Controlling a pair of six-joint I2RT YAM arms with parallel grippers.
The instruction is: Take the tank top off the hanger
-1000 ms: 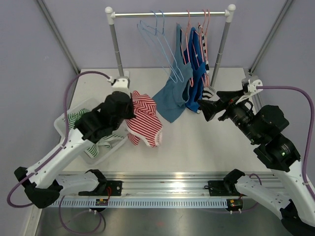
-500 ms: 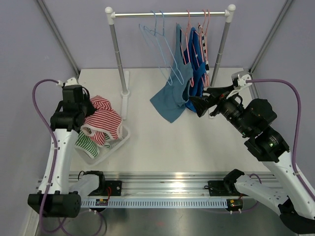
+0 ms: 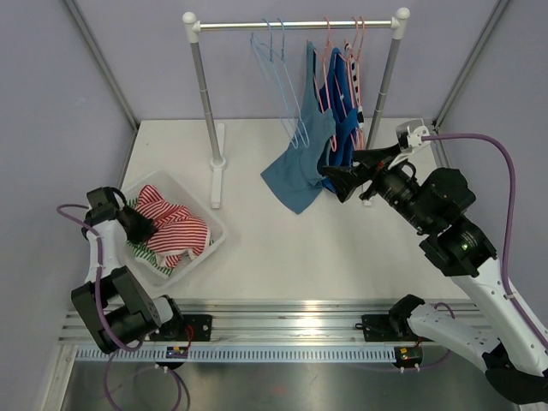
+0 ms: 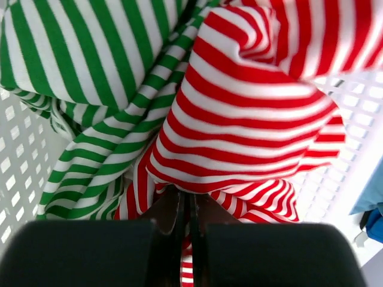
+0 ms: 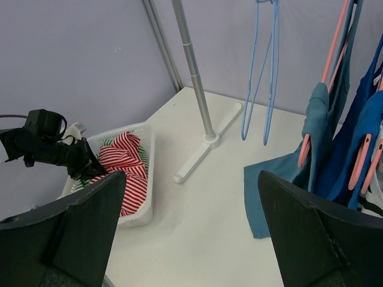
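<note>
The right gripper grabs the pink hanger by its near arm below the hook (image 3: 325, 77) (image 5: 334, 49) next, which leaves the teal tank top free to remove.
A teal tank top (image 3: 300, 167) hangs from a pink hanger (image 3: 324, 77) on the rack, its lower part draped onto the table; it also shows in the right wrist view (image 5: 281, 179). My right gripper (image 3: 336, 181) is open and empty just right of it, its fingers wide apart in its own view (image 5: 191, 239). My left gripper (image 3: 141, 229) is down in the white basket (image 3: 205, 250), shut on a red-striped tank top (image 3: 175, 227). In the left wrist view the fingers (image 4: 185, 200) pinch that red-striped cloth (image 4: 251, 137), next to a green-striped top (image 4: 90, 72).
The rack's rail (image 3: 291, 25) carries two empty blue hangers (image 3: 282, 77) and blue tank tops (image 3: 345, 111) on pink hangers at the right. The left post's foot (image 3: 217, 184) lies on the table between the basket and the teal top.
My left arm has swung left and down, carrying the red-striped top from above the table into the basket. My right gripper has edged left towards the teal top.
</note>
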